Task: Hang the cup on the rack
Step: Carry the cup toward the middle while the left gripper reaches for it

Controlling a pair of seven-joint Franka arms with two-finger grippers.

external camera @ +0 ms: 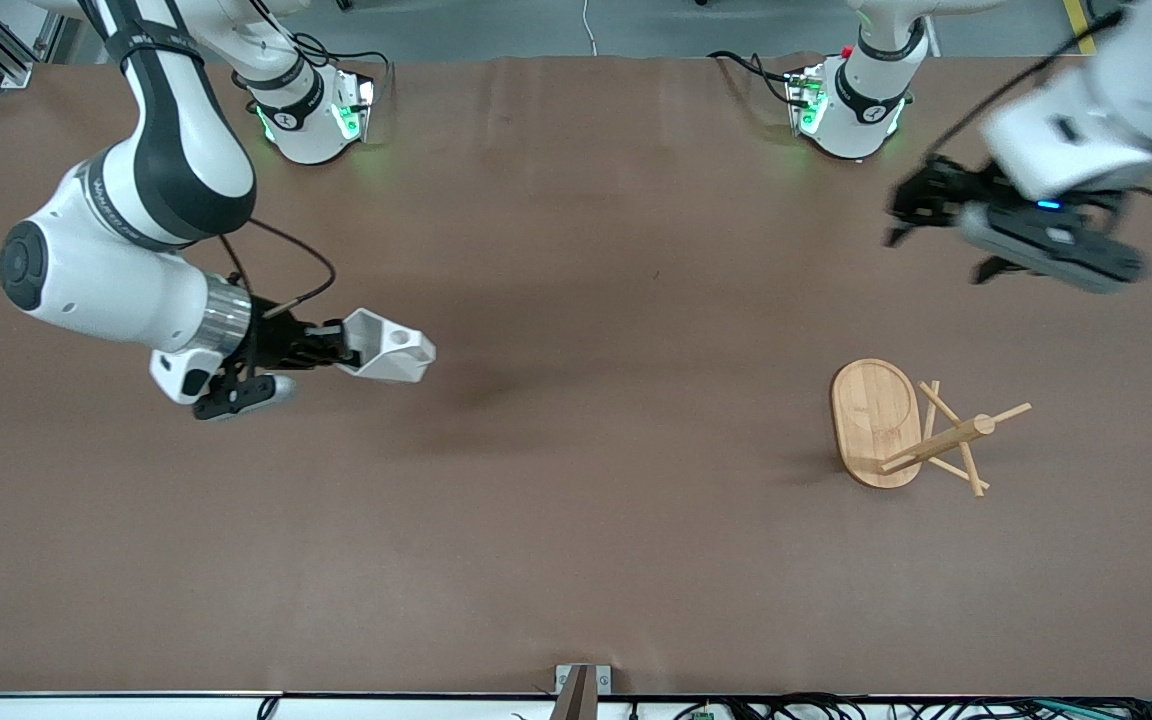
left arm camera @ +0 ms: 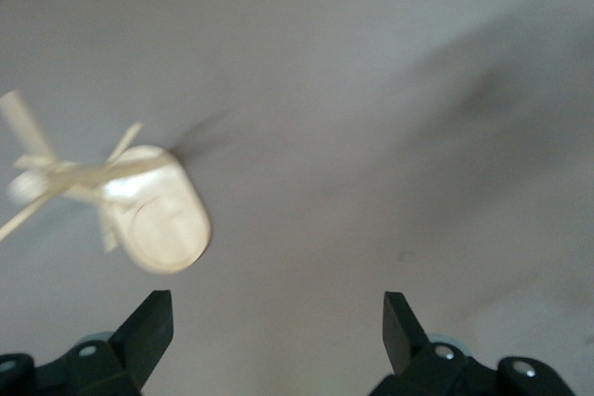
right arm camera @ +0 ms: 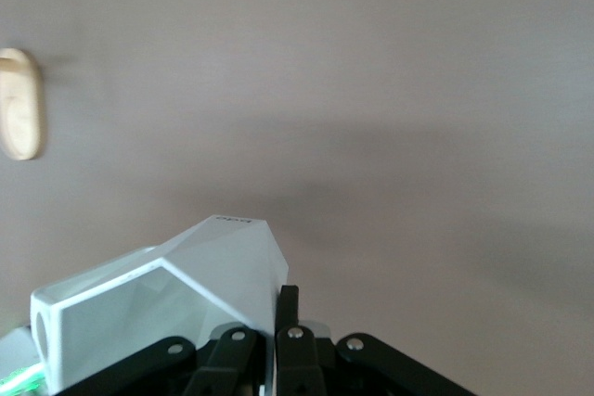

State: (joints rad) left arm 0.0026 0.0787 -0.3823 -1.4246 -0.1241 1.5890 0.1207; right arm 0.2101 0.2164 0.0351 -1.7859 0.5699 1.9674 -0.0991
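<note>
My left gripper takes the end of the cup opposite that hole (external camera: pixel 358 349) next, which leaves the cup's round hole (external camera: pixel 401 337) free.
The white faceted cup (external camera: pixel 391 350) is held in the air on its side by my right gripper (external camera: pixel 336 348), over the table toward the right arm's end. In the right wrist view the gripper (right arm camera: pixel 278 311) is shut on the cup's wall (right arm camera: pixel 167 303), one finger outside and one hidden inside. The bamboo rack (external camera: pixel 926 432) sits toward the left arm's end, its oval base (external camera: pixel 874 410) showing and its post slanting off it with crossing pegs. My left gripper (external camera: pixel 898 215) hangs open and empty in the air above the table near its base; the rack (left arm camera: pixel 153 215) shows in its wrist view past the gripper (left arm camera: pixel 278 308).
The brown table mat (external camera: pixel 576 500) spreads between the cup and the rack. The rack's base also shows at the edge of the right wrist view (right arm camera: pixel 19 104). A small metal bracket (external camera: pixel 581 685) sits at the table edge nearest the front camera.
</note>
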